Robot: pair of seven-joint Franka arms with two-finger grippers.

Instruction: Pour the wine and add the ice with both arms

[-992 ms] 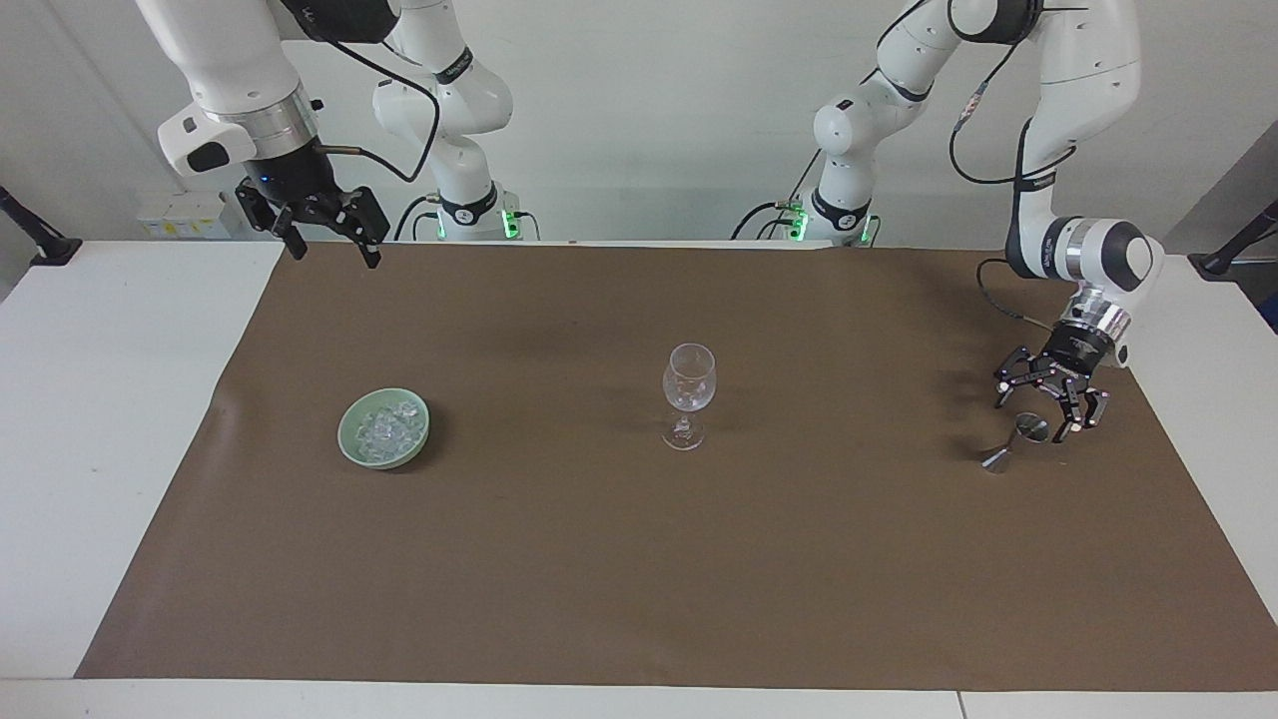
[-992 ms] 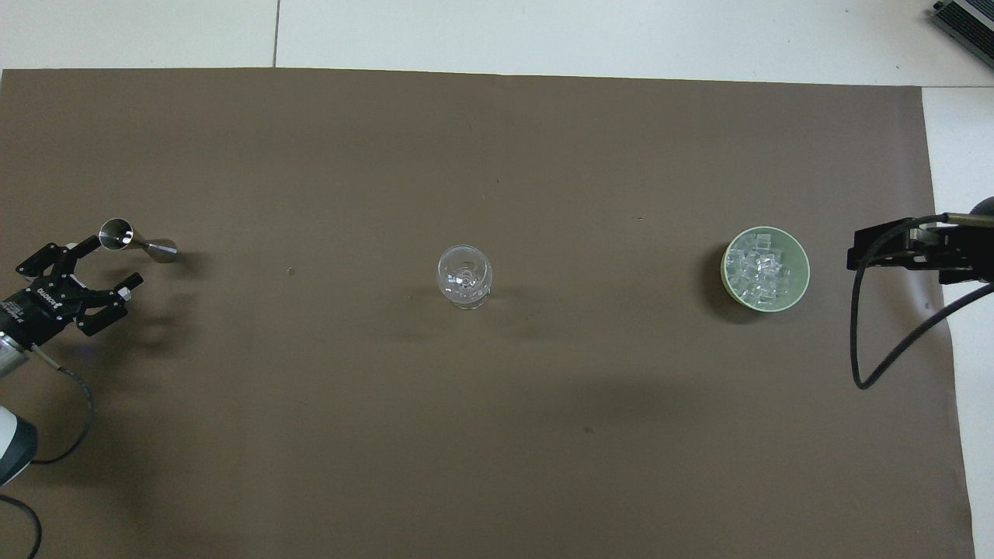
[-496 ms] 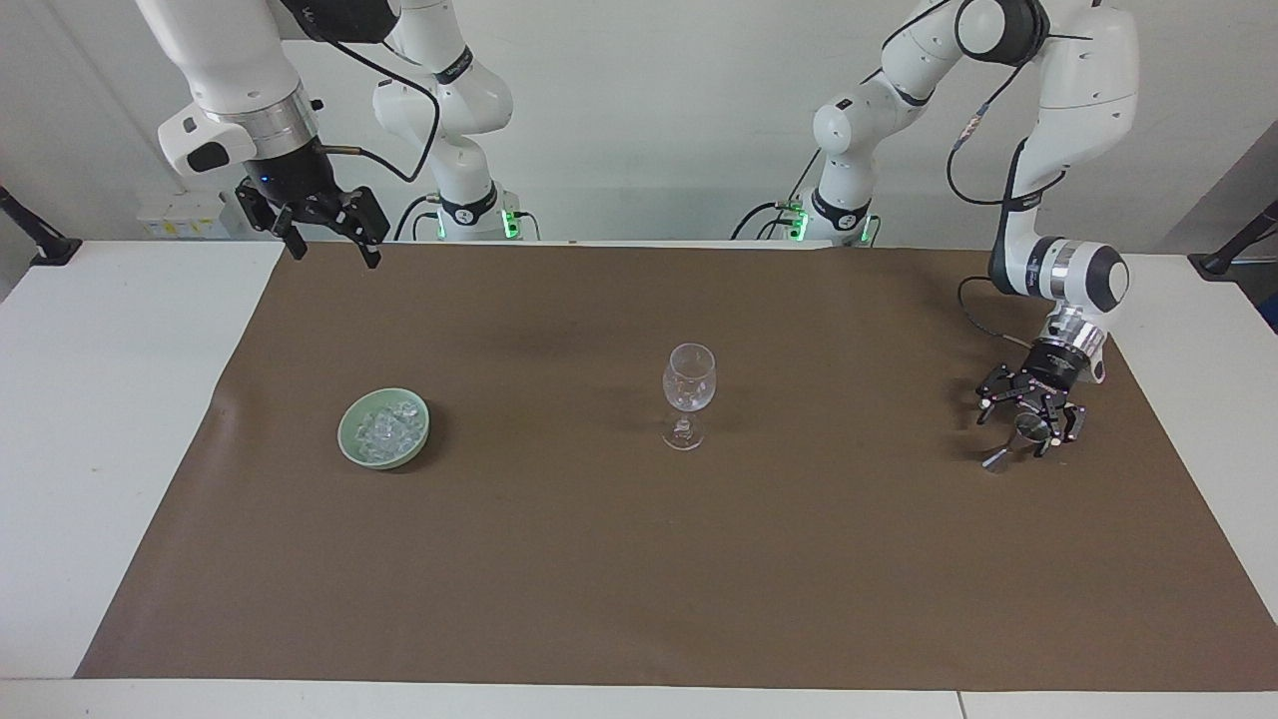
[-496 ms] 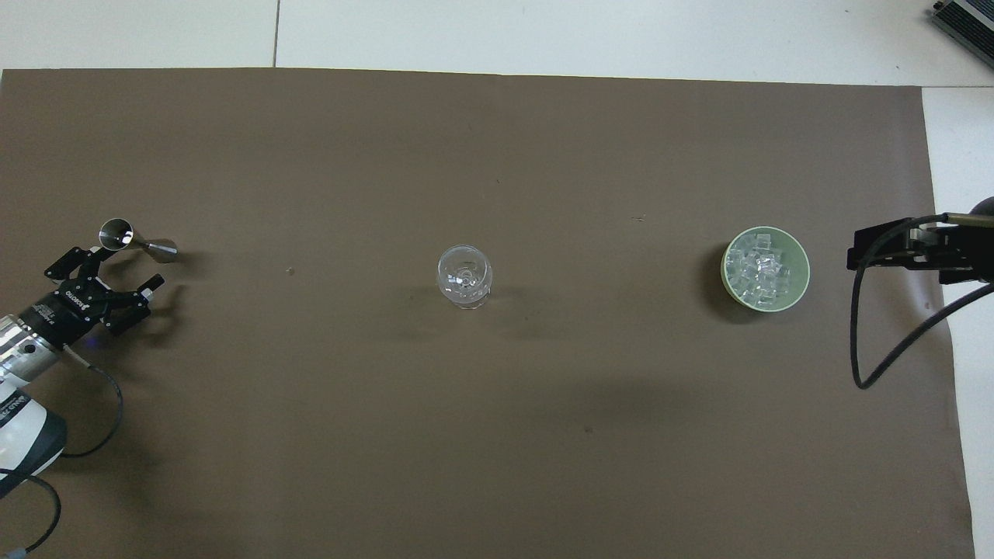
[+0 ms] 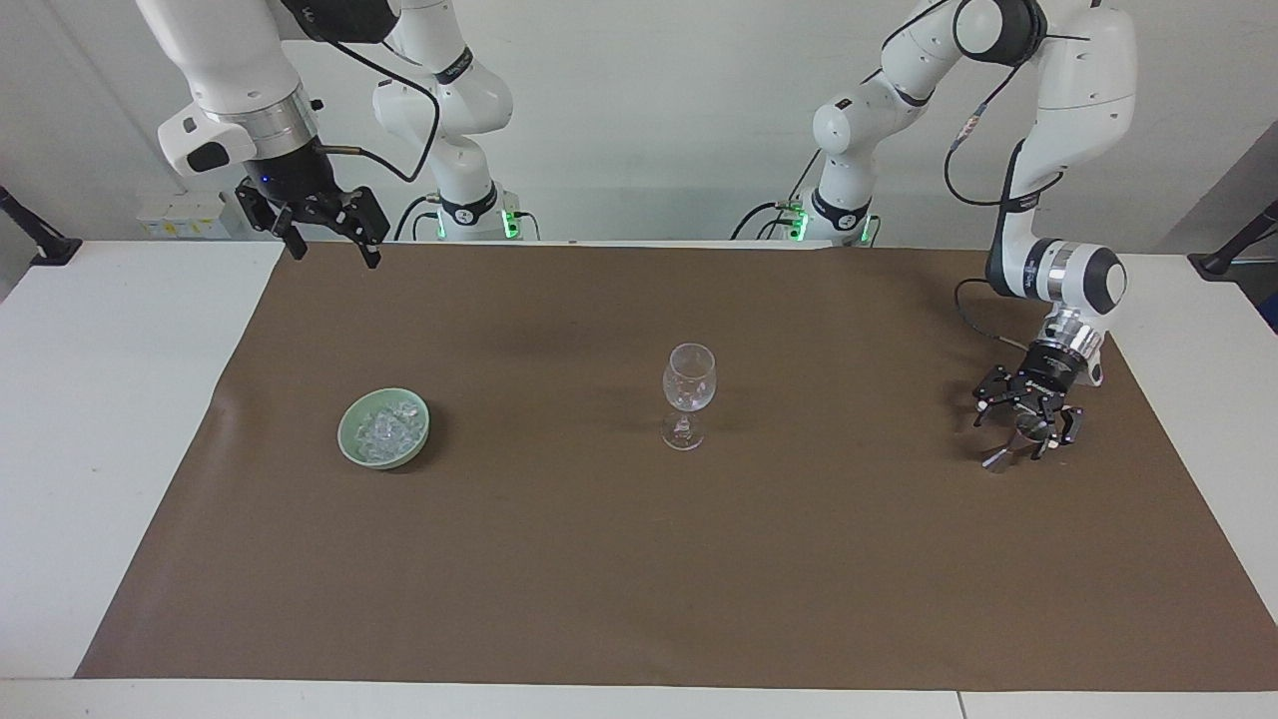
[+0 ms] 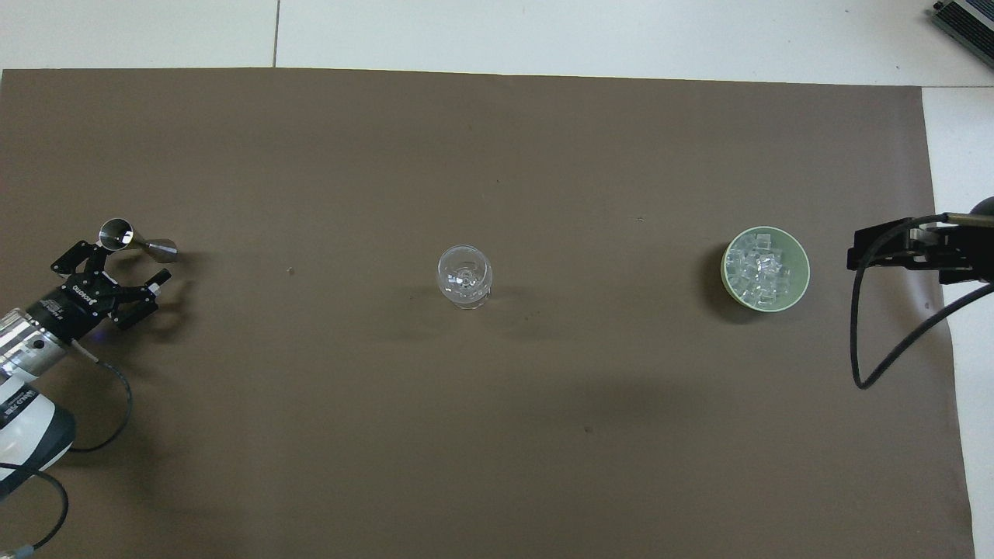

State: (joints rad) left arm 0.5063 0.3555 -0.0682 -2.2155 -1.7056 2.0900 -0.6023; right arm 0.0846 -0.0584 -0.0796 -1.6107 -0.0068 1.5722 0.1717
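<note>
My left gripper is to grab the jigger by its narrow middle next. The jigger widens into sloping cones at both ends.
A clear stemmed wine glass stands mid-mat. Toward the right arm's end sits a green bowl holding ice. A small silver jigger stands toward the left arm's end. My left gripper is low at the jigger, open, its fingers on either side of the cup; touching cannot be told. My right gripper waits open, raised over the mat's edge beside the bowl. Wine is out of view.
A brown mat covers most of the white table. A black cable loops down from the right wrist over the mat's edge.
The left gripper has dropped and closed in on the jigger, its wrist swinging inward. Its jaws stay open. The right arm, glass and bowl have not moved.
</note>
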